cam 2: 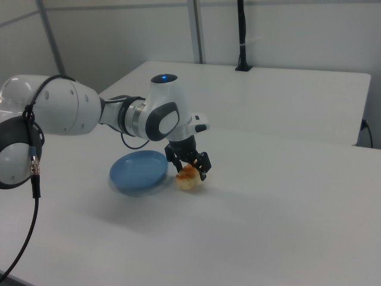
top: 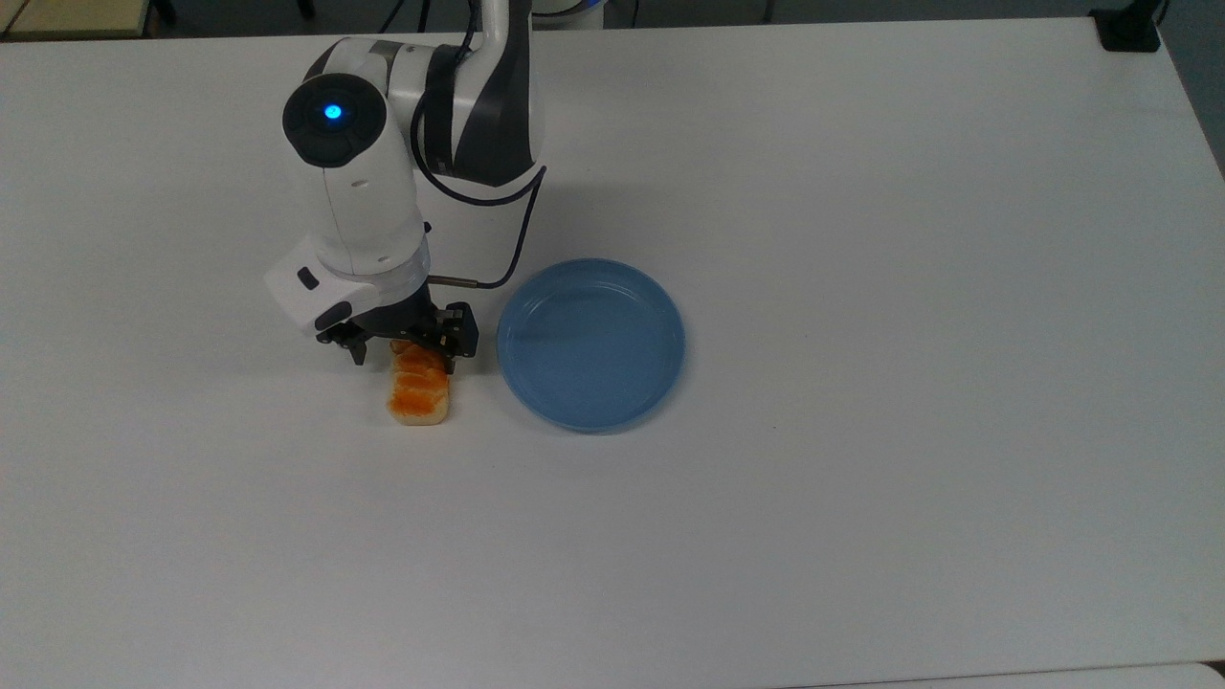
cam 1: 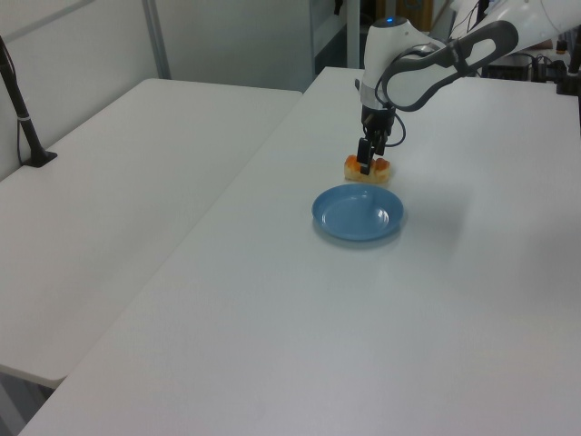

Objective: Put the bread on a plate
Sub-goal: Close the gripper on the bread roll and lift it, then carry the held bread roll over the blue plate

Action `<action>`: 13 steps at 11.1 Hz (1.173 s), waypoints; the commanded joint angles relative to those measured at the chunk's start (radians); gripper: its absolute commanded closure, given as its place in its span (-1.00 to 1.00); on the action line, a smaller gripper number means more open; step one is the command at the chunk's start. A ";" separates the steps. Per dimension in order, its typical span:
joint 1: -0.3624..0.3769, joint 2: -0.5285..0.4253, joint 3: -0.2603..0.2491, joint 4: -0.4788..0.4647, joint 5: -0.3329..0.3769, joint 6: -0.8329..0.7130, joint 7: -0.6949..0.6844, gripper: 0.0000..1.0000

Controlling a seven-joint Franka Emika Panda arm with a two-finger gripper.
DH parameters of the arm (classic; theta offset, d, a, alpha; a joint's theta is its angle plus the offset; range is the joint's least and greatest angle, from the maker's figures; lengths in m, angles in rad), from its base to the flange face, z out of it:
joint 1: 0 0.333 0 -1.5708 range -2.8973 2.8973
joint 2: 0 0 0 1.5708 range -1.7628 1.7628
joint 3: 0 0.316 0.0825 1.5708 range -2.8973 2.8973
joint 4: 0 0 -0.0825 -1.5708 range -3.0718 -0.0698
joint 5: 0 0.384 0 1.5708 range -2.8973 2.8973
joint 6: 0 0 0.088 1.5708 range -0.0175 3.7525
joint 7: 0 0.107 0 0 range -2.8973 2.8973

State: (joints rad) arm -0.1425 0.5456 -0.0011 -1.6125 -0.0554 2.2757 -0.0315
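The gripper grabs the bread's pale sides at the middle next, to put the bread (cam 1: 381,171) on the blue plate (cam 1: 358,214).
The bread (top: 417,397), a small orange-brown loaf with pale sides, lies on the white table just to the top view's left of the round blue plate (top: 590,344). My gripper (top: 407,352) is low over the loaf's far end and stands open, one finger on each side of it, and covers that end from above. The near half of the loaf shows. In the left view the bread (cam 1: 381,171) lies behind the plate (cam 1: 358,213) with the gripper (cam 1: 366,166) on it. In the right view the gripper (cam 2: 189,168) straddles the bread (cam 2: 187,180) beside the plate (cam 2: 137,171).
The white table (top: 861,478) stretches wide around the plate. A black cable (top: 517,239) hangs from the wrist above the plate's far-left rim. A second white table (cam 1: 109,200) adjoins on the left view's left, with a black post (cam 1: 23,118) on it.
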 commanded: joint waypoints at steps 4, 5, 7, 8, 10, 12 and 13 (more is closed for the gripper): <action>0.011 0.014 0.007 -0.003 0.020 0.084 0.002 0.11; 0.011 0.001 0.009 -0.003 0.019 0.078 0.027 0.11; 0.017 -0.056 0.010 -0.018 0.019 0.064 0.030 0.10; 0.038 -0.082 0.010 -0.036 0.013 0.027 0.022 0.08; 0.090 -0.130 0.010 -0.073 0.008 -0.034 0.007 0.08; 0.164 -0.139 0.009 -0.107 0.006 -0.033 0.021 0.08; 0.193 -0.133 0.009 -0.110 0.006 -0.030 0.027 0.08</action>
State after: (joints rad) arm -0.0224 0.4506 0.0222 -1.6566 -0.0544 2.2480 -0.0147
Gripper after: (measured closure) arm 0.537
